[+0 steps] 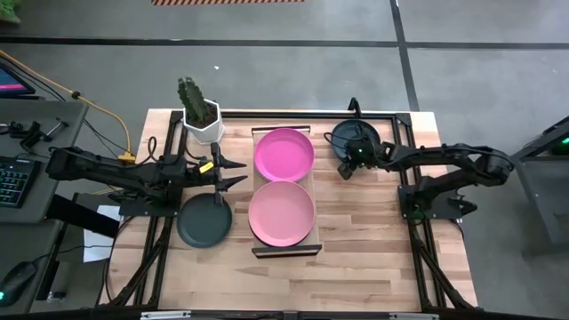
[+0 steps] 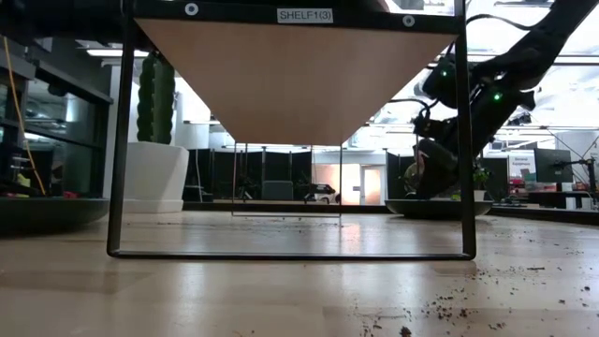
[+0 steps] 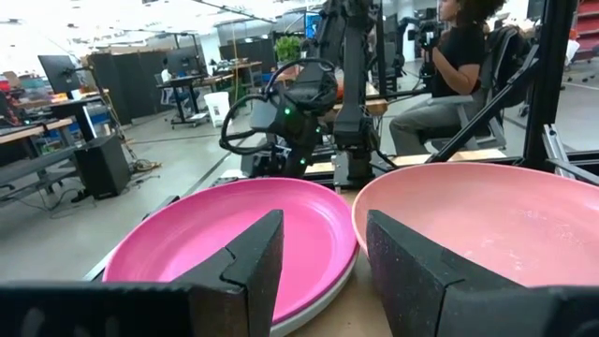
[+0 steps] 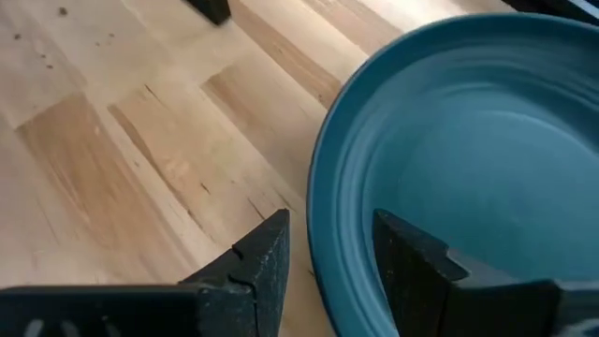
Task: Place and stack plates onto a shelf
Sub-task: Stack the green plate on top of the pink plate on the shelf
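Note:
The right gripper grabs the dark teal plate by its rim (image 4: pixel 318 220) next, to stack it onto the far pink plate.
Two pink plates lie on the light-wood shelf (image 1: pixel 307 242): the far one (image 1: pixel 284 153) and the near one (image 1: pixel 281 213). In the left wrist view a pale rim (image 3: pixel 323 298) shows under the far pink plate (image 3: pixel 234 243). My left gripper (image 1: pixel 242 173) (image 3: pixel 323 225) is open, level, just left of the shelf and facing the gap between the pink plates. One dark plate (image 1: pixel 204 220) rests flat on the table below that arm. Another dark teal plate (image 1: pixel 363 135) (image 4: pixel 468 159) lies at the far right. My right gripper (image 1: pixel 348 167) (image 4: pixel 328 229) is open, with one finger outside and one inside that plate's rim (image 4: pixel 323 201).
A white pot with a cactus (image 1: pixel 201 116) stands at the far edge, left of the shelf and close to my left arm. In the low view the shelf (image 2: pixel 299 75) stands raised on a thin dark frame (image 2: pixel 117 159). Bare wood (image 1: pixel 356 258) lies right of the shelf and near it.

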You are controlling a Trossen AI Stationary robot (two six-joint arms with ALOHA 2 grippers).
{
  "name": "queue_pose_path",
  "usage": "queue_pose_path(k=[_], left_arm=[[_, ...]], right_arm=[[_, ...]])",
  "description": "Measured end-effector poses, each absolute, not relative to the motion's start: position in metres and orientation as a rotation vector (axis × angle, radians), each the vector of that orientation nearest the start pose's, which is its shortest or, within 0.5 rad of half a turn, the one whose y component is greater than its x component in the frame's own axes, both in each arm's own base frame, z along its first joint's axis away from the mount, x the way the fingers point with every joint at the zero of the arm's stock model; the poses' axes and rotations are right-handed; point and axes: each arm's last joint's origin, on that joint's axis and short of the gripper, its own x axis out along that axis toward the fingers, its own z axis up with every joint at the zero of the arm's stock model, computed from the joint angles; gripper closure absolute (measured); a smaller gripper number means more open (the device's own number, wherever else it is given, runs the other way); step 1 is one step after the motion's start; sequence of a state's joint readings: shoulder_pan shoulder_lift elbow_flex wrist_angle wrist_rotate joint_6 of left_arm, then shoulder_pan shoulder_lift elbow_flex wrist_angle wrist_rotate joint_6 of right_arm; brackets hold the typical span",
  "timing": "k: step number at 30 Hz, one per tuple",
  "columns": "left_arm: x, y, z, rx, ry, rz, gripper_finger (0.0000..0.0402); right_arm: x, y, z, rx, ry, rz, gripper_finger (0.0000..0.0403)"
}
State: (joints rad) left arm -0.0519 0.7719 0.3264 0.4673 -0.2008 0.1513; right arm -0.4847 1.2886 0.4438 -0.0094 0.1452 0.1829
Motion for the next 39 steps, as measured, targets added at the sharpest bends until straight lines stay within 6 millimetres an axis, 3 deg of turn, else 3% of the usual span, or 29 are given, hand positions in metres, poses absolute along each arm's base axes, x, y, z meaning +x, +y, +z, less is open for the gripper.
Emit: queue_pose_path(k=[15,28,32,39], left_arm=[[0.174,-0.003,0.238,0.149,-0.010,0.150,0.0259],[0.174,-0.003,0.238,0.151,-0.010,0.150,0.0259],[0.174,-0.003,0.238,0.151,-0.010,0.151,0.0259],[0.174,-0.003,0.238,0.151,-0.010,0.150,0.0259]], right_arm=[[0.194,-0.107,0.119,0.300,0.919,-0.645,0.0261],[0.193,-0.109,0.118,0.227,0.935,-0.703,0.0264],[0.192,-0.110,0.118,0.211,0.941,-0.723,0.0294],[0.199,-0.120,0.132,0.225,0.958,-0.748,0.0392]])
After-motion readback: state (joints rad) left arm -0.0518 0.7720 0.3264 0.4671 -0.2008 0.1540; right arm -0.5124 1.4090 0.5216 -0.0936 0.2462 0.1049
